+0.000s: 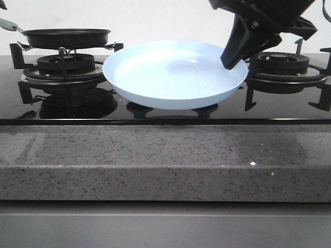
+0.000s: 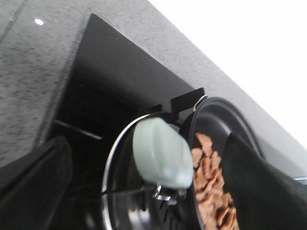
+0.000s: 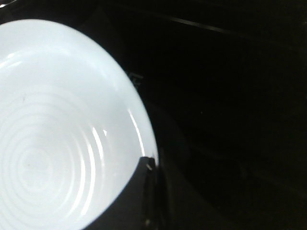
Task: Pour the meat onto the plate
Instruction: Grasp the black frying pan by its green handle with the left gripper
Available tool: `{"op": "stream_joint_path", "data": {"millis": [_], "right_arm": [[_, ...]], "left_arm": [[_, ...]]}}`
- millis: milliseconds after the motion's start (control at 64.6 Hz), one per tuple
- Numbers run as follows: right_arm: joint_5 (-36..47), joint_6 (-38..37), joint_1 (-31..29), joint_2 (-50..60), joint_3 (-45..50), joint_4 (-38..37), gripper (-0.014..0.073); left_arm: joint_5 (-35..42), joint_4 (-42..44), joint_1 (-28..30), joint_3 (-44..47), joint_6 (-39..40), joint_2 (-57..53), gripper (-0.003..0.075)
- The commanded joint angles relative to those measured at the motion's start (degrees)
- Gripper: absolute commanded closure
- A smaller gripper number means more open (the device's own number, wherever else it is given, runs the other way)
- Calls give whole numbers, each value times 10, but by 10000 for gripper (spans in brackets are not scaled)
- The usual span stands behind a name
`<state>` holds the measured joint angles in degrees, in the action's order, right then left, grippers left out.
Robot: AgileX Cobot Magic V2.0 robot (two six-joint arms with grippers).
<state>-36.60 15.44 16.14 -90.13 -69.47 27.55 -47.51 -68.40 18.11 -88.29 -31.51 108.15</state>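
Observation:
My left gripper should move about 3 cm toward the handle first and then close on it, since its fingers are still short of the pan's pale handle [image 2: 162, 152], with white wall showing in between.
The pale light-blue plate [image 1: 173, 75] hangs just above the middle of the glass hob. My right gripper [image 1: 231, 59] is shut on its right rim; the right wrist view shows one finger [image 3: 139, 196] inside the plate [image 3: 53, 129] at the rim. The black frying pan [image 1: 67, 37] sits on the back-left burner. The meat [image 2: 211, 184], tan chunks, lies heaped in the pan [image 2: 225, 120]. My left gripper [image 2: 144, 155] is open, its dark fingers [image 2: 33, 187] wide apart and still short of the pan's pale handle [image 2: 162, 152], not touching it.
Black burner grates stand at the left [image 1: 62, 70] and right [image 1: 287, 70] of the hob. A grey speckled stone counter edge [image 1: 165, 160] runs along the front. A white wall is behind the stove.

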Motion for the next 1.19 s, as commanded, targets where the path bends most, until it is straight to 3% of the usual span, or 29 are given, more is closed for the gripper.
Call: {"op": "stream_joint_path", "data": {"millis": [0,387,650,712,976,1177], "right_arm": [[23,6,0,19,-16,9,707],[22,6,0,19,-16,9,707],[22,6,0,19,-16,9,707],[22,6,0,19,-16,9,707],[22,6,0,19,-16,9,707],[22,6,0,19,-16,9,707]], "left_arm": [[-5,-85,1,-23,-23,-10,100],[-58,-248,1,-28,-83,44,100],[-79,-266,1,-28,-89,52,114],[-79,-266,1,-28,-89,52,152],[-82,-267,1,-28,-89,52,441],[-87,-269,1,-28,-89,52,585]]}}
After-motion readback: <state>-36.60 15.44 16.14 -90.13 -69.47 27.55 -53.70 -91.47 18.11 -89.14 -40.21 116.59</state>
